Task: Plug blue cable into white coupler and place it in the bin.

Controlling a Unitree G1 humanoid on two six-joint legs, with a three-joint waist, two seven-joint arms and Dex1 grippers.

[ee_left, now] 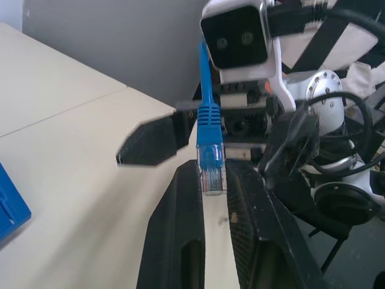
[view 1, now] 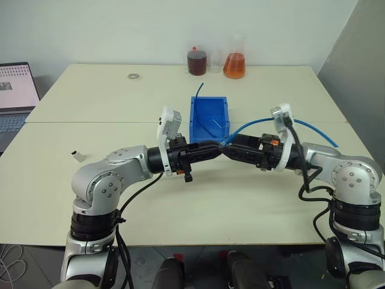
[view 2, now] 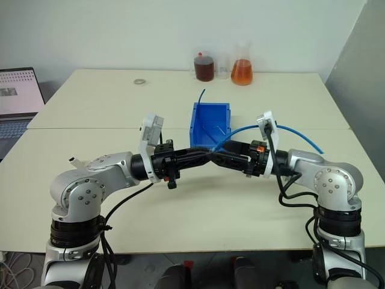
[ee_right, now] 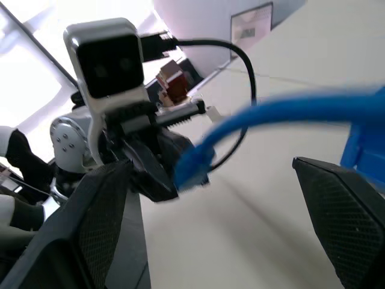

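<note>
My right gripper grabs the blue cable (view 1: 313, 125) on its bare part just behind the plug next, since my left gripper's fingers cover the plug.
My left gripper (view 1: 218, 147) is shut on the clear plug (ee_left: 211, 171) of the blue cable (view 1: 313, 125), held above the table in front of the bin (view 1: 209, 114). From the plug the cable arcs right, past my right wrist, and its free end hangs in the air above the table. My right gripper (ee_right: 207, 165) faces the left one tip to tip and is open wide. The cable passes over its fingers (ee_right: 111, 198) untouched. The white coupler (view 1: 77, 155) lies alone on the table at the far left, beside my left elbow. The bright blue bin stands open-topped at the table's middle.
A short, darker blue cable stub (view 1: 200, 89) sticks up behind the bin. Two flasks of brown (view 1: 197, 61) and orange (view 1: 234, 65) liquid stand at the back edge, with a small ring (view 1: 133, 76) to their left. A laptop (view 1: 15, 90) sits at the far left.
</note>
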